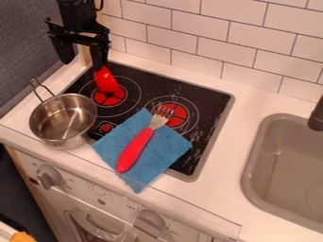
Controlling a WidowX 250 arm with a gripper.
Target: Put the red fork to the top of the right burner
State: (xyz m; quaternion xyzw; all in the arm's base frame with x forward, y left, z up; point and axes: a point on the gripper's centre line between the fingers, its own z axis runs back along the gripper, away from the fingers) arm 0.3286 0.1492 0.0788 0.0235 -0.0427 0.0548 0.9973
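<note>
Next, my gripper takes hold of the red fork (135, 150) by its red handle to set it on the right burner.
The gripper (81, 56) hangs over the back left of the stove, its two fingers spread apart with nothing between them. Lying diagonally on a blue cloth (159, 153) is the red fork (135, 150), its handle toward the front. The metal tines reach past the cloth's back corner onto the left part of the right burner (177, 115). The fork is well to the right of and nearer the front than the gripper. A red object (106, 79) is at the left burner (108, 98), just below the gripper's right finger; whether they touch I cannot tell.
A steel pot (63, 120) stands at the stove's left edge, its handle pointing back. The sink (287, 175) and a dark faucet (317, 116) are on the right. A tiled wall (211, 42) rises behind the counter, with knobs along the front.
</note>
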